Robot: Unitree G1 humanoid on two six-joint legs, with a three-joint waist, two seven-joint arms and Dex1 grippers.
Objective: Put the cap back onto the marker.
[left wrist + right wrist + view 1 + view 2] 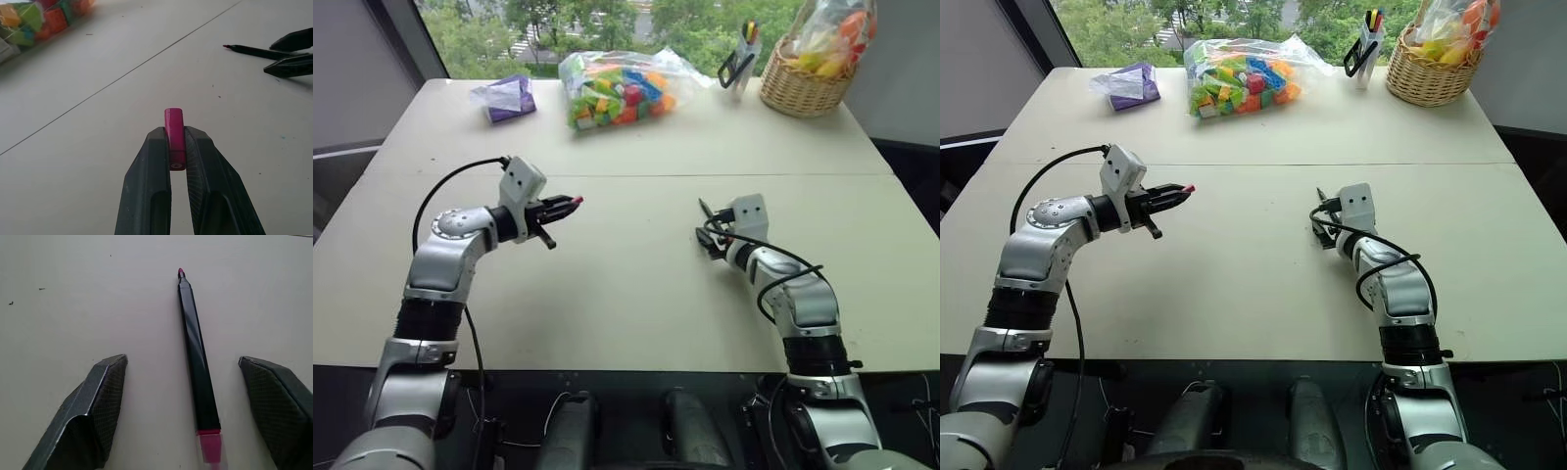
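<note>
My right gripper grabs the marker by its black body near the red band point(202, 387) next, leaving the marker's inked pink tip point(181, 271) free for the cap.
The cap point(174, 137) is a small red cylinder pinched between the tips of my left gripper point(570, 203), which is shut on it and held above the table at the left. The marker point(195, 347) lies flat on the table, a thin black stick with a reddish tip pointing away from my right hand and a red band at its near end. My right gripper point(182, 359) is open low over the table, one finger on each side of the marker's body, neither touching it. In the left wrist view the marker point(249, 50) lies off to the side, well apart from the cap.
A clear bag of coloured blocks point(617, 93) lies at the back centre, with a purple pouch point(509, 98) to its left. A cup with scissors point(741, 59) and a wicker basket point(803, 88) stand at the back right. A seam crosses the table point(626, 294).
</note>
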